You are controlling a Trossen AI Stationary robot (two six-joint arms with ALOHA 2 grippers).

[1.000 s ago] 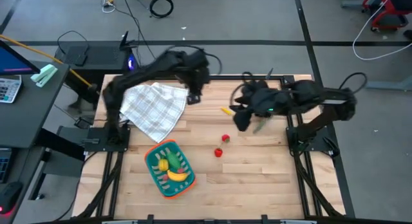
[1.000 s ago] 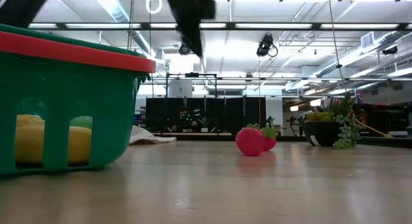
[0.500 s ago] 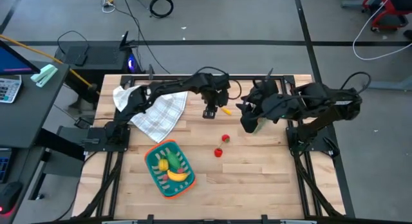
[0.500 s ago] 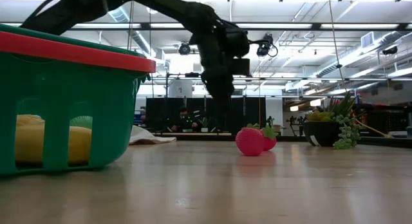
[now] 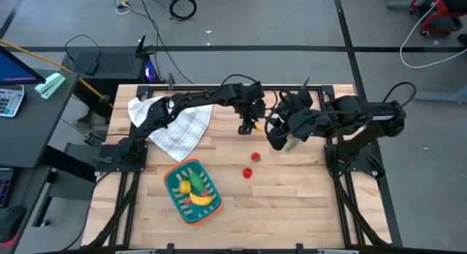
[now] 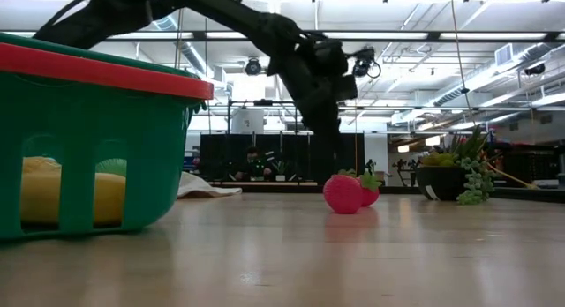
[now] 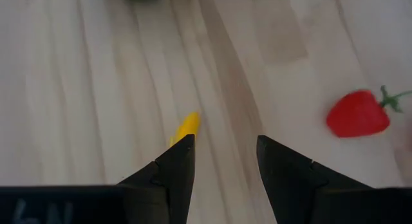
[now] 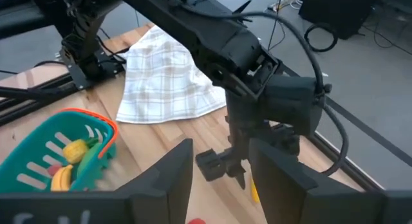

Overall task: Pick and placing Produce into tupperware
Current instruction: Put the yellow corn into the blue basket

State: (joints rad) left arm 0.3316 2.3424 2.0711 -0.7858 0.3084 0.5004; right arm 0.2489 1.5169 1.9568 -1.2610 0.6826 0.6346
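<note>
Next, my left gripper picks up the small yellow piece by its slender body (image 5: 257,127) and places it in the teal tupperware (image 5: 173,182).
My left gripper (image 5: 248,128) is open, pointing down just above the table near its middle. A small yellow piece (image 7: 187,126) lies on the wood, showing just past one fingertip; I cannot tell whether they touch. Two red strawberries (image 5: 256,158) (image 5: 247,172) lie nearer the front. The teal tupperware (image 5: 173,182) with an orange rim stands front left and holds a banana (image 5: 203,200), a pineapple (image 5: 185,187) and a green vegetable (image 5: 198,181). My right gripper (image 5: 276,142) is open and empty to the right of the yellow piece.
A white checked cloth (image 5: 175,122) lies at the far left under the left arm. A green potted plant (image 6: 459,175) stands by my right gripper. Bare wood lies at the table's front right.
My left gripper has swung from over the cloth toward the table's middle and come down over the yellow piece, its fingers now pointing down at the wood. The produce and the tupperware have stayed in place.
</note>
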